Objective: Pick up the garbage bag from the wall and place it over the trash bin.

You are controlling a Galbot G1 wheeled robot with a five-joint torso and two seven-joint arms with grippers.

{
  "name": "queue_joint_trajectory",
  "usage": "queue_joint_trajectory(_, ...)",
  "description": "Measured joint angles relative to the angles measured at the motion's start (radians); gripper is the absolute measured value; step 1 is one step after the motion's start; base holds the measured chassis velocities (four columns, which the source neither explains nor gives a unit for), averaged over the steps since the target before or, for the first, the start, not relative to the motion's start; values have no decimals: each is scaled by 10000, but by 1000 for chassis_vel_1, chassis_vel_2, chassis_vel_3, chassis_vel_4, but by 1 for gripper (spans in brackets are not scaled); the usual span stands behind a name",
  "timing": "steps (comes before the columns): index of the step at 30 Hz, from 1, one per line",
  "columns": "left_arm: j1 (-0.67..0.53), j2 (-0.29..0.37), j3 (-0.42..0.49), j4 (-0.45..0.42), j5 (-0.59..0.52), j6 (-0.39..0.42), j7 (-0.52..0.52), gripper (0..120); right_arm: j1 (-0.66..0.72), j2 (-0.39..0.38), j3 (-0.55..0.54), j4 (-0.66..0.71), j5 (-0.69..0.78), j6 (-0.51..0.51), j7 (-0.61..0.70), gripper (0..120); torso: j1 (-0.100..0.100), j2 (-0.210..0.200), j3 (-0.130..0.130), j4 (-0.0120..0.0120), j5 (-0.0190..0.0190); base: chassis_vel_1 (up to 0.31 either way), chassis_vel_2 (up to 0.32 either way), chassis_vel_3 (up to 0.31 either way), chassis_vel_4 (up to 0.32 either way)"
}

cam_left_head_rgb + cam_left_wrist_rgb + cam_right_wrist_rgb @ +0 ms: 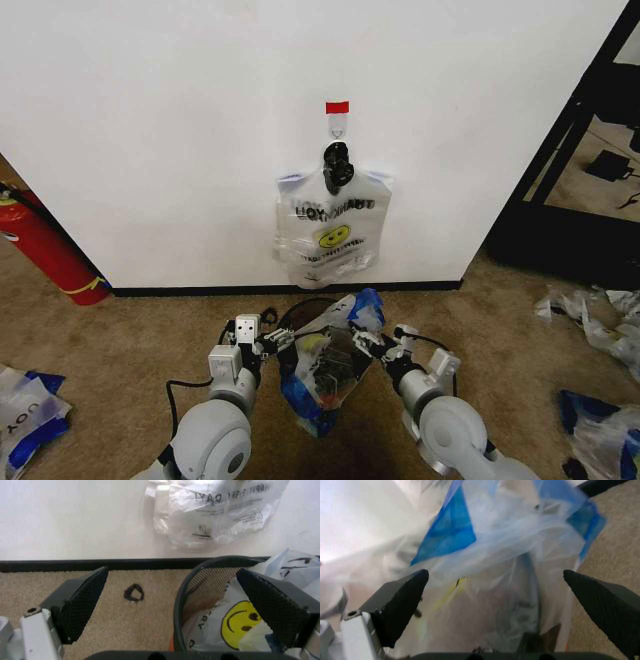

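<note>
I will next use my right gripper to grab the bag by its open edge (352,326), so that the garbage bag can go over the trash bin's rim (308,300).
The garbage bag (322,368), see-through with blue edges and a yellow smiley, lies draped in and over the trash bin (200,573), whose black mesh rim stands on the carpet just before the wall (150,120). My left gripper (274,340) hovers at the bin's left rim and my right gripper (374,340) at its right. In the left wrist view the left gripper (173,573) is open, straddling the rim, with the smiley bag (235,622) inside the bin. In the right wrist view the right gripper (496,574) is open, with the bag's blue-edged plastic (485,555) loose between its spread fingers.
A bundle of like smiley bags (334,235) hangs by a black clip (338,166) from the red-taped hook (337,108). A red fire extinguisher (45,250) stands at left. Loose bags (25,420) (600,425) lie on the carpet. A black shelf frame (570,150) stands at right.
</note>
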Motion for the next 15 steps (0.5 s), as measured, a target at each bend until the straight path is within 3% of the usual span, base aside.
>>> queue_joint_trajectory(15, 266, -143, -29, 27, 416, -297, 42, 100, 841, -275, -77, -806, 322, -1845, -177, 100, 0, 0, 0, 1, 1, 0, 0, 0, 0)
